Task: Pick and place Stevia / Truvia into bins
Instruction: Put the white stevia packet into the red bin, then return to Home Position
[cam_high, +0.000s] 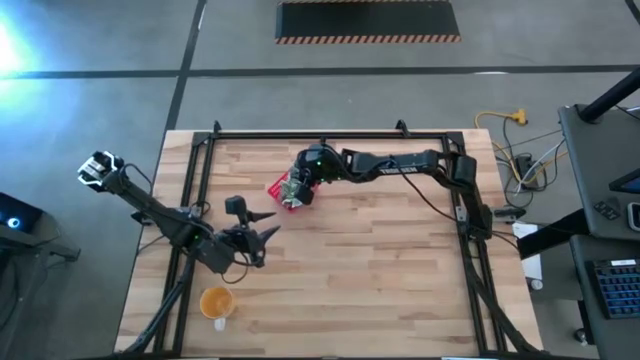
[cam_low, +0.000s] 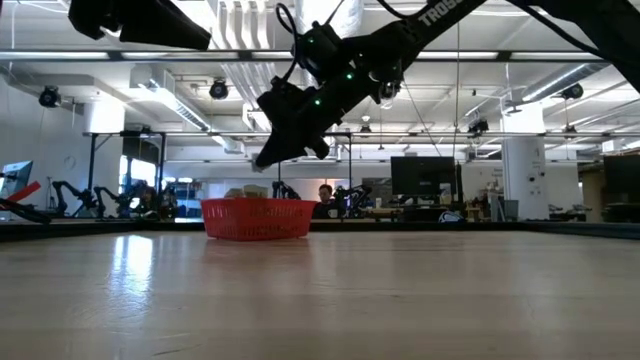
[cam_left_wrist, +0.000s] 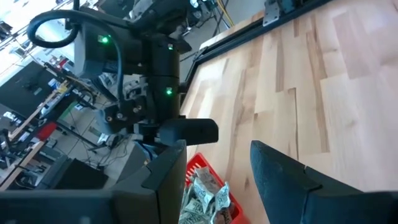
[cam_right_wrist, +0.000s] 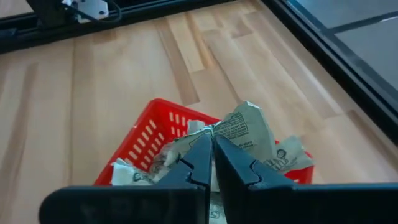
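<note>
The crumpled packet (cam_right_wrist: 242, 127) is low over the packets inside the red basket's rim, so my right gripper should open now and let it go.
The red basket (cam_high: 280, 186) stands on the table's far middle and holds several pale green and white Stevia packets (cam_right_wrist: 140, 169), also seen in the left wrist view (cam_left_wrist: 205, 193). My right gripper (cam_right_wrist: 212, 137) hovers just above the basket (cam_low: 257, 218), shut on one crumpled packet (cam_right_wrist: 245, 127). In the low view the right gripper (cam_low: 262, 160) slants down over the basket's right part. My left gripper (cam_high: 265, 225) waits open over the table near the left, pointing toward the basket; its fingers (cam_left_wrist: 286, 180) touch nothing. My right gripper pinches one crumpled packet by its edge (cam_right_wrist: 221, 132) between the two shut fingertips. The fingers come from above, slanting down from the table's right. The packet is lifted clear over the basket and sticks out past the fingertips.
An orange round cup (cam_high: 217, 302) stands near the table's near left edge. A black frame (cam_high: 330, 133) runs along the table's far edge and sides. Bare wood (cam_high: 400, 270) lies to the right of and nearer than the basket.
</note>
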